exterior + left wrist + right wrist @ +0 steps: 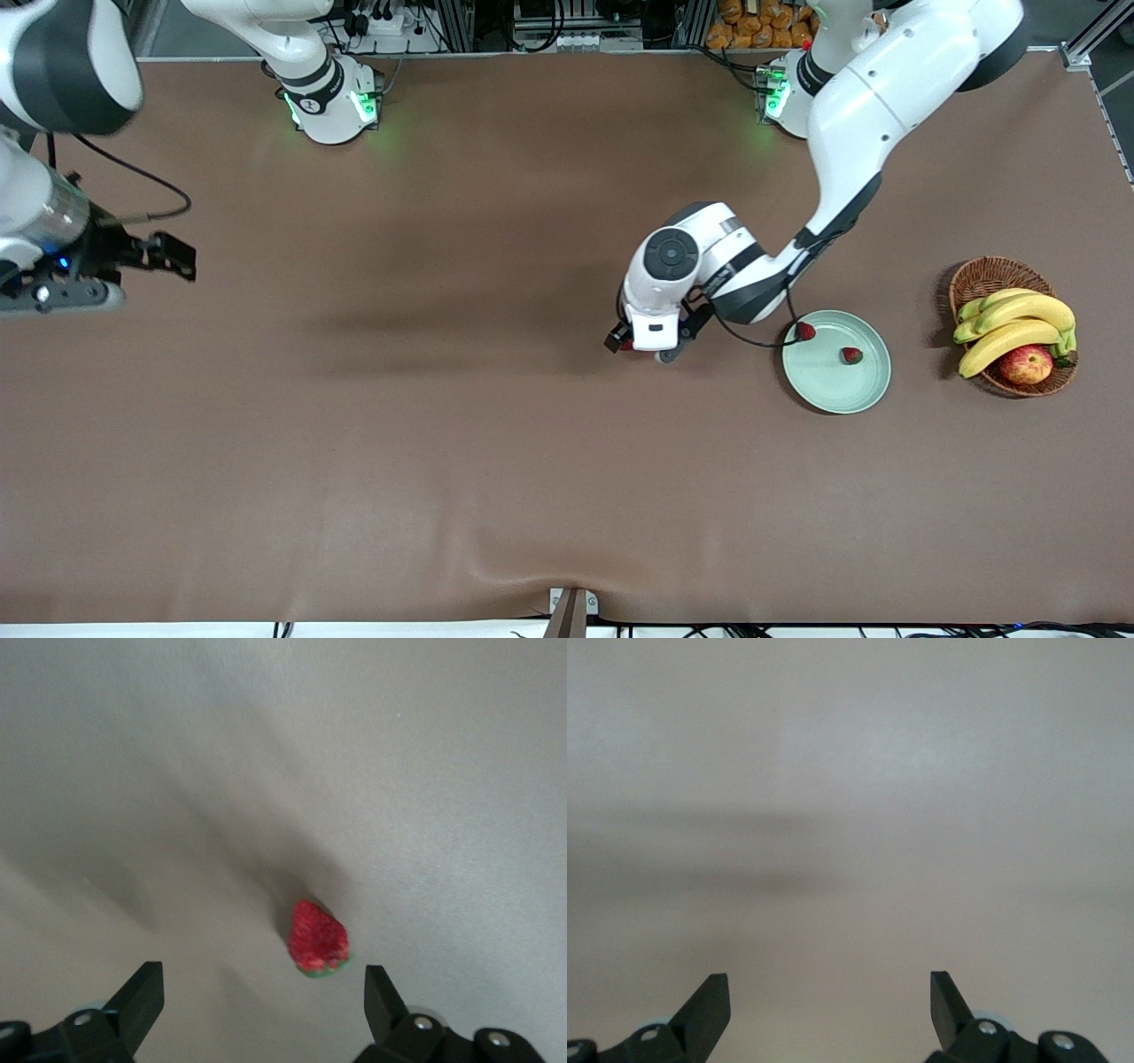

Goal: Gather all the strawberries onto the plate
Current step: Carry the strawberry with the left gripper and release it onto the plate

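The fingers of my left gripper are still above the red strawberry (627, 346), so it is too early to close and closing now would miss. The left gripper lowers first.
The pale green plate (828, 383) lies toward the left arm's end of the table. One strawberry (851, 355) rests inside it and a second strawberry (805, 331) sits at its rim. A third strawberry (319, 939) lies on the brown table beside the plate, toward the table's middle, and is mostly hidden under the hand in the front view. My left gripper (263, 974) (640, 350) hangs open low over that berry, which lies just ahead of the fingertips and untouched. My right gripper (180, 257) (830, 979) waits open and empty over the right arm's end of the table.
A brown wicker basket (983, 270) with bananas (1019, 323) and a red-yellow apple (1026, 364) stands past the plate at the left arm's end. A black cable (753, 341) loops from the left hand down to the plate's rim.
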